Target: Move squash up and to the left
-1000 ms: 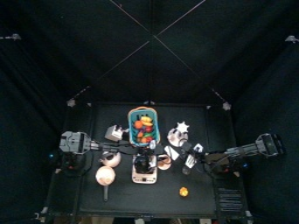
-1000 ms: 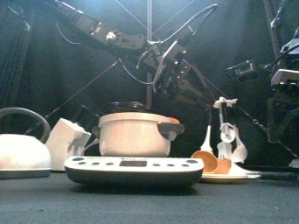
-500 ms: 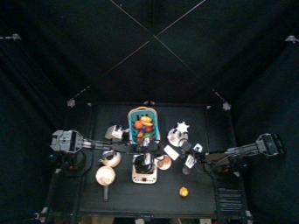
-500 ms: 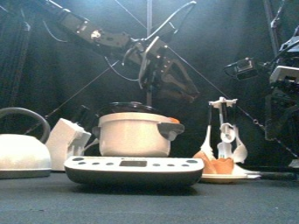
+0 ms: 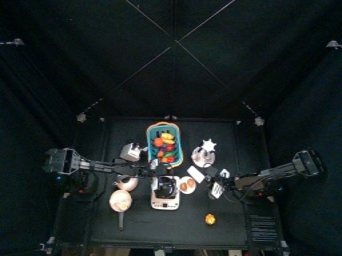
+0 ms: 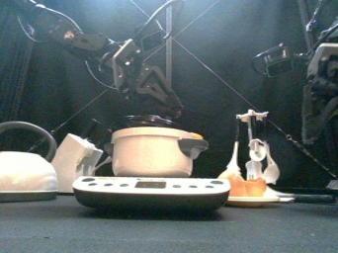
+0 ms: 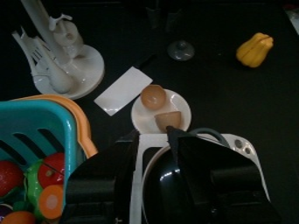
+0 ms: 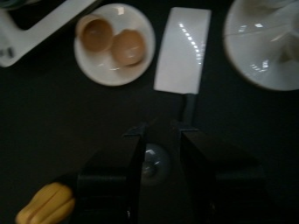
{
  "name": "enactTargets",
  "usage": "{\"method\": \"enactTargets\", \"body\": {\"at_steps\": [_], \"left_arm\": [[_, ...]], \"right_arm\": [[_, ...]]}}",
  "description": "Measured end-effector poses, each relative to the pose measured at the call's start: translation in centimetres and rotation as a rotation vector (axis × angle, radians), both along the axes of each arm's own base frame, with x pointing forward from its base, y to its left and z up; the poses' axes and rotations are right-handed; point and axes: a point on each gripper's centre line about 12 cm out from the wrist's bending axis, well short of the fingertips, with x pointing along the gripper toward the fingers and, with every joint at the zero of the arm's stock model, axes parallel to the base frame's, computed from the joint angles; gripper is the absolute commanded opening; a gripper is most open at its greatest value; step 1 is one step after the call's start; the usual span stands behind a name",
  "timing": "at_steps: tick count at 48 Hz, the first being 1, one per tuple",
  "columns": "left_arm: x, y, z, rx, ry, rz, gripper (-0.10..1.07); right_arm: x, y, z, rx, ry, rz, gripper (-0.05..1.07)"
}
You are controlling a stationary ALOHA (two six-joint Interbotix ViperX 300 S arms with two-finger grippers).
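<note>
I should next grab the squash with my right gripper by its ridged body (image 5: 210,219) (image 8: 47,206), to move the squash closer to the white cooker.
The squash (image 5: 209,217) is a small yellow-orange lump lying alone near the table's front edge, right of the middle. It also shows in the left wrist view as the squash (image 7: 254,50) and in the right wrist view as the squash (image 8: 47,206). My right gripper (image 5: 225,192) hangs just behind and to the right of it. In its own view the right gripper (image 8: 158,133) is open and holds nothing. My left gripper (image 5: 144,180) hovers high over the cooker, far from the squash. The left gripper (image 7: 155,149) looks open and empty. The front view does not show the squash.
A teal basket (image 5: 151,135) of toy fruit stands at the back middle. In front of it are a pot on a white cooker (image 6: 152,193), a kettle (image 6: 20,170), a white knife block (image 6: 77,163), a small plate (image 7: 177,98) with two eggs, a white rack (image 7: 59,61) and a white-bladed cleaver with a dark handle (image 8: 181,52).
The left arm has drawn back to the left; in the front view its gripper has swung left. The right arm has moved a little and the squash has stayed put.
</note>
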Motion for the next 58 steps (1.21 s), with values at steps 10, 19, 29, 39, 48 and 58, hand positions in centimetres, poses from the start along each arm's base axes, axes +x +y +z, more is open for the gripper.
{"method": "enactTargets", "body": {"at_steps": [10, 19, 29, 39, 48, 58], "left_arm": [[-2.9, -0.4, 0.0, -0.018, -0.043, -0.012, 0.74], [-5.2, -0.9, -0.7, -0.046, -0.048, -0.014, 0.74], [-6.1, -0.7, -1.8, -0.091, -0.020, 0.024, 0.74], [-6.2, -0.7, -1.9, -0.101, -0.024, 0.031, 0.74], [-6.3, -0.7, -2.1, -0.099, -0.018, 0.031, 0.74], [-6.3, -0.7, -2.1, -0.098, -0.018, 0.031, 0.74]], "right_arm": [[-0.5, 5.2, 0.5, 0.134, 0.040, 0.103, 0.70], [0.6, 6.8, 0.2, 0.132, 0.105, 0.099, 0.72], [1.3, 7.9, -0.1, 0.122, 0.243, 0.022, 0.87], [1.8, 9.5, -0.8, 0.098, 0.276, 0.016, 1.00], [2.7, 10.9, -3.1, 0.079, 0.296, 0.029, 1.00], [2.9, 10.8, -5.0, 0.003, 0.363, 0.017, 1.00]]}}
